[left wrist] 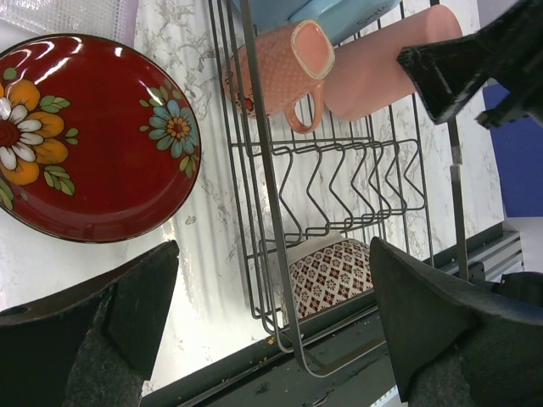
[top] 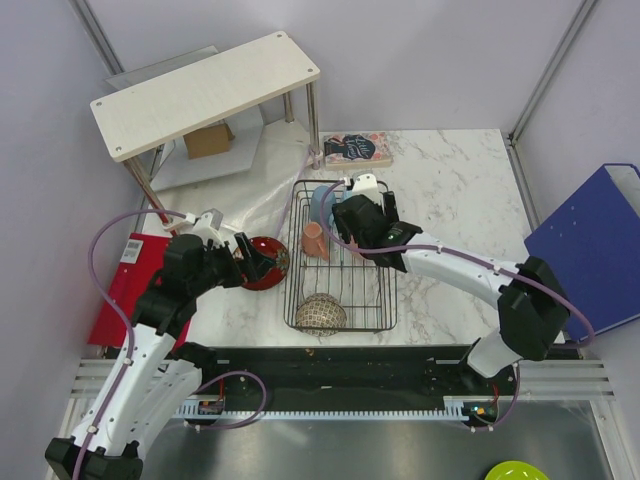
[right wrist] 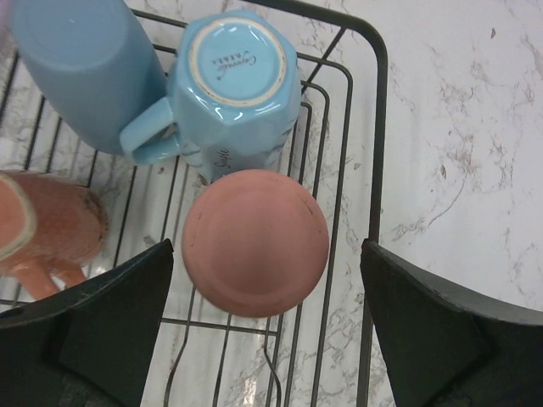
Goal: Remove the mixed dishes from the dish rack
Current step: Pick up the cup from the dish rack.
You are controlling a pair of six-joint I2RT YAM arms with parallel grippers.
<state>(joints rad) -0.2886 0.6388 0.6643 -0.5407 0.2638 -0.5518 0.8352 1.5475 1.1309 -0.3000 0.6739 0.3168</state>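
I should lower my right gripper's fingers before I close them on the upturned base of the tumbler [top: 356, 246] [right wrist: 254, 242]. They are above the tumbler's base and would miss it if I closed now.
The black wire dish rack [top: 370, 300] stands mid-table. In it are two light blue mugs [right wrist: 237, 76] [right wrist: 85, 68], a salmon-pink mug [right wrist: 42, 233] upside down, an upside-down salmon-pink tumbler [right wrist: 254, 242] and the patterned bowl [top: 320, 313] at the near end. My right gripper [right wrist: 267, 254] is open, its fingers on either side of the tumbler and above it. It shows over the rack's far end [top: 350, 225] in the top view. The dark red flowered plate [left wrist: 85, 136] lies flat on the table left of the rack. My left gripper [left wrist: 271, 280] is open and empty beside the plate.
A white wooden shelf [top: 205, 90] with a cardboard box [top: 208, 140] under it stands at the back left. A book [top: 357, 148] lies behind the rack. A blue binder [top: 590, 245] sits at the right edge and a red flat item [top: 125, 285] at the left.
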